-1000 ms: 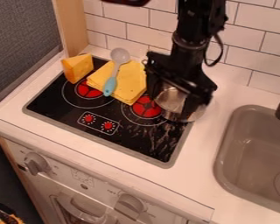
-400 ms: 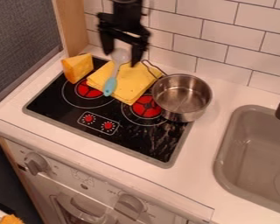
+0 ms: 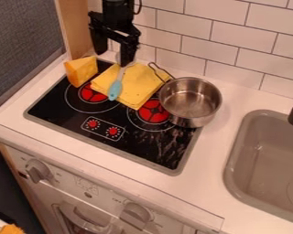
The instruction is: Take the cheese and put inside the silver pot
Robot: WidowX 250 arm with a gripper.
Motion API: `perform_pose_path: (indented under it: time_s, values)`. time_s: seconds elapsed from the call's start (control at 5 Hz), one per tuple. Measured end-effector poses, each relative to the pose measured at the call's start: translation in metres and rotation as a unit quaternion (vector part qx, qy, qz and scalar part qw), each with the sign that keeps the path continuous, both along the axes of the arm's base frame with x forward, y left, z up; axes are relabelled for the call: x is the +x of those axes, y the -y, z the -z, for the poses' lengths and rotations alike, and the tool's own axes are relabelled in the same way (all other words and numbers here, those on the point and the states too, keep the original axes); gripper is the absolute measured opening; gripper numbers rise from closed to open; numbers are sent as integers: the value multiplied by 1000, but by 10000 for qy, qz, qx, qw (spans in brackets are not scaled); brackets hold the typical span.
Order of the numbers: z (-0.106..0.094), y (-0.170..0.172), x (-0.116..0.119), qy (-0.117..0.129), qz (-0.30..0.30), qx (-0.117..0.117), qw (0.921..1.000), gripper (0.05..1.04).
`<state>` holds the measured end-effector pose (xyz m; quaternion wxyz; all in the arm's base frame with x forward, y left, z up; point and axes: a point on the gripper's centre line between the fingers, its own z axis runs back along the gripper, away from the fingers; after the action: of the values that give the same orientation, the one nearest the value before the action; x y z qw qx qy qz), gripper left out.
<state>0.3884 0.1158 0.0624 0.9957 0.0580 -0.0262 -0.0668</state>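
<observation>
I should next grip the orange-yellow wedge (image 3: 81,71) by its top part with my gripper, so that I can put the cheese inside the silver pot.
My gripper (image 3: 113,57) hangs open at the upper left, with one finger above the cheese's upper right and the other over the spoon's head. Nothing is between its fingers. The orange-yellow cheese wedge (image 3: 81,71) stands at the stove's back left corner, a little below and left of the gripper. The silver pot (image 3: 190,101) stands upright at the stove's right side, its handle pointing to the upper left. Its inside looks bare.
A yellow cloth (image 3: 141,85) lies on the black stove (image 3: 100,114), with a blue-handled spoon (image 3: 115,87) across it. A wooden panel (image 3: 75,29) and tiled wall stand behind. The grey sink (image 3: 235,160) is at the right.
The gripper has moved left from above the pot to near the cheese, uncovering the pot. The cheese, cloth and spoon have kept their places.
</observation>
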Motion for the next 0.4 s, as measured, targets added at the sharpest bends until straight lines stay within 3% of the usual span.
perform_pose_path:
  time_s: [0.4]
  values:
    - [-2,-23,-5,-48,-93,50,9999,1001]
